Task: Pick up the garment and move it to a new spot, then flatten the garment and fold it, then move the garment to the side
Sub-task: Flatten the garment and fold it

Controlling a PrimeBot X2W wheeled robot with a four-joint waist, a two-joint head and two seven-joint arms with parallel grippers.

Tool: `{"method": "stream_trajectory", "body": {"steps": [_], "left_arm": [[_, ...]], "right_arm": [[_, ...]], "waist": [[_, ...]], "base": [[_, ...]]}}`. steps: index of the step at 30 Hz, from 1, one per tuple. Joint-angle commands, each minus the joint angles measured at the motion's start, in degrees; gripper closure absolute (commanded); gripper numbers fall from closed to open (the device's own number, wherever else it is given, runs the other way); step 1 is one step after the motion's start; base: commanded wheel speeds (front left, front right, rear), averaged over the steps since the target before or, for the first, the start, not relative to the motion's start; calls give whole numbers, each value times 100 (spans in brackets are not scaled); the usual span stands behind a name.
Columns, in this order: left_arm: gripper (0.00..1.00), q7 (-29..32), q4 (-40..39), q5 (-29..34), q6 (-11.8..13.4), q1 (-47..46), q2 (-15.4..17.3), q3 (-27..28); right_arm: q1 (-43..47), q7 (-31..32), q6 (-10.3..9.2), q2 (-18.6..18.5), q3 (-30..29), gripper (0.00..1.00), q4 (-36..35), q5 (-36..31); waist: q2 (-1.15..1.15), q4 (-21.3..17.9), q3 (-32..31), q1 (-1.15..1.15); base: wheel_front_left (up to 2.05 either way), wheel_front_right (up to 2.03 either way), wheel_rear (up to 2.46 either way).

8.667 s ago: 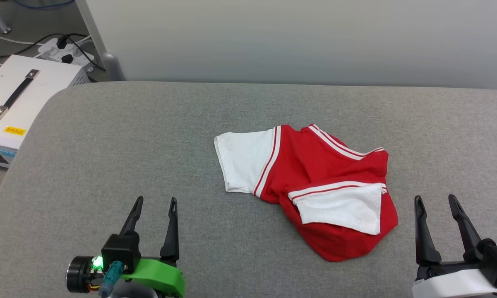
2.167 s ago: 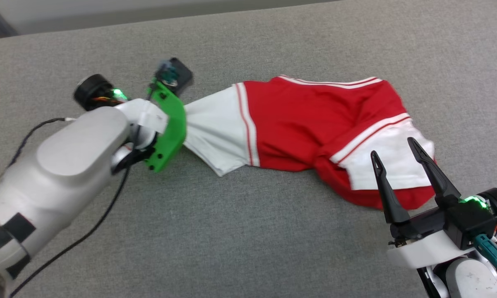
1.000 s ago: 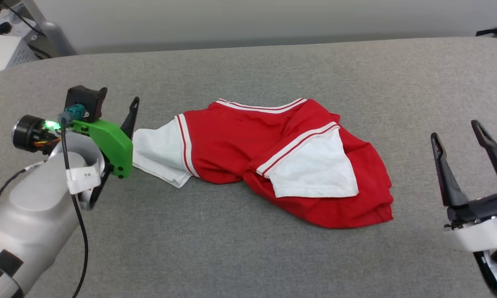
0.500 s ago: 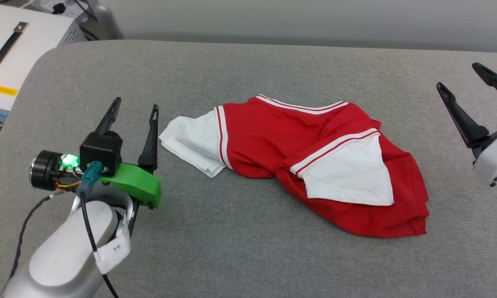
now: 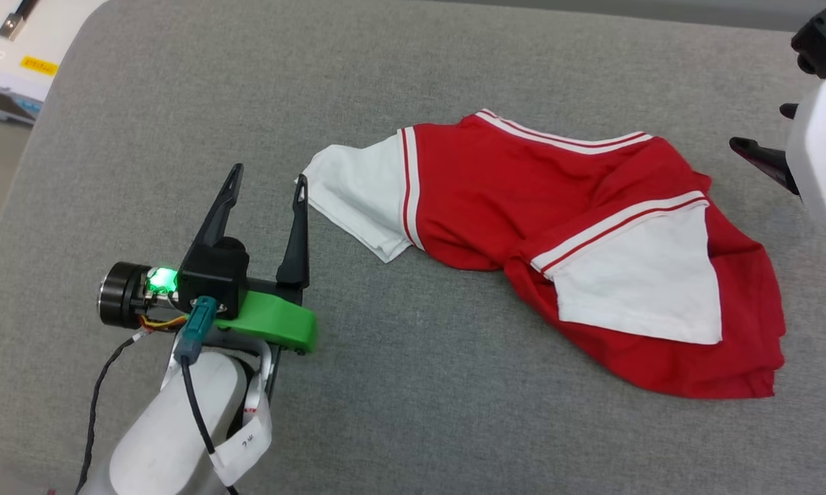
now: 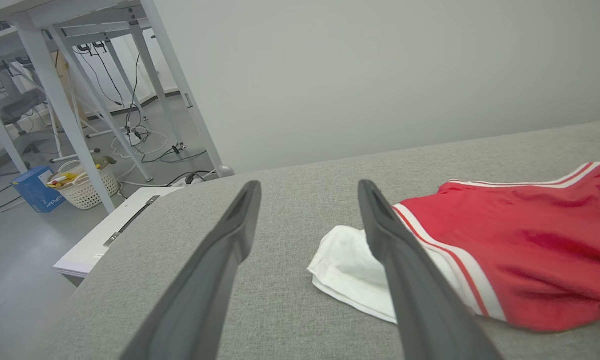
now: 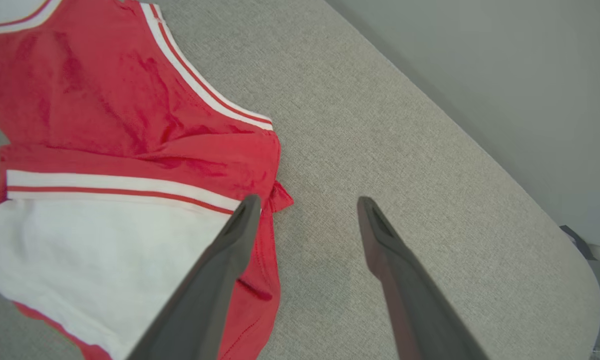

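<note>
My right gripper is about to move the garment to a new spot, so next it should grab the garment by its striped collar end (image 5: 642, 139) beside the folded white sleeve.
The garment (image 5: 523, 199), a red T-shirt with white sleeves, lies crumpled on the grey table; one white sleeve (image 5: 357, 192) points left and the other (image 5: 639, 289) is folded over its front. My left gripper (image 5: 269, 175) stands open and empty just left of that left sleeve, whose edge lies beside one finger in the left wrist view (image 6: 308, 186). My right gripper (image 5: 758, 125) hangs open at the garment's far right edge. In the right wrist view (image 7: 308, 200) one finger (image 7: 220, 270) overlaps the garment's red hem (image 7: 270, 165), with nothing gripped.
The grey padded table (image 5: 419, 385) runs wide around the garment, with its rounded left edge near a white case (image 5: 7, 41). Beyond the table the left wrist view shows white desk legs (image 6: 60, 100), a basket (image 6: 87, 187) and cables on the floor.
My left gripper held the white sleeve and dragged the garment left, then let go and drew back. My right gripper has moved up along the garment's right side. The camera shifted too.
</note>
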Motion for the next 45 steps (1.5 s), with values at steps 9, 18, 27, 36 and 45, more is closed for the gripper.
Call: {"method": "stream_trajectory", "body": {"steps": [9,18,27,36,45], "left_arm": [[0,-32,-89,568,-450,6,-779,529],[0,-32,47,968,-864,74,-1254,1010],[0,-32,185,1242,-1164,219,-1468,1388],[0,-32,335,1408,-1307,675,-1485,1720],[0,-33,351,1456,-1351,1285,-1516,1988]], "right_arm": [[-870,166,-45,488,715,0,1121,-58],[-706,66,-45,438,1676,0,1802,116],[-843,-806,-45,314,1935,100,1676,508],[-593,-2345,-45,-356,2073,100,461,459],[489,-2910,-45,-1242,1218,100,-737,330]], "waist": [[0,705,1036,0],[0,897,1205,0],[0,682,878,0],[0,287,155,0],[0,-235,-454,0]], "base": [[0,0,0],[0,0,0],[0,0,0],[0,0,0],[0,0,0]]}}
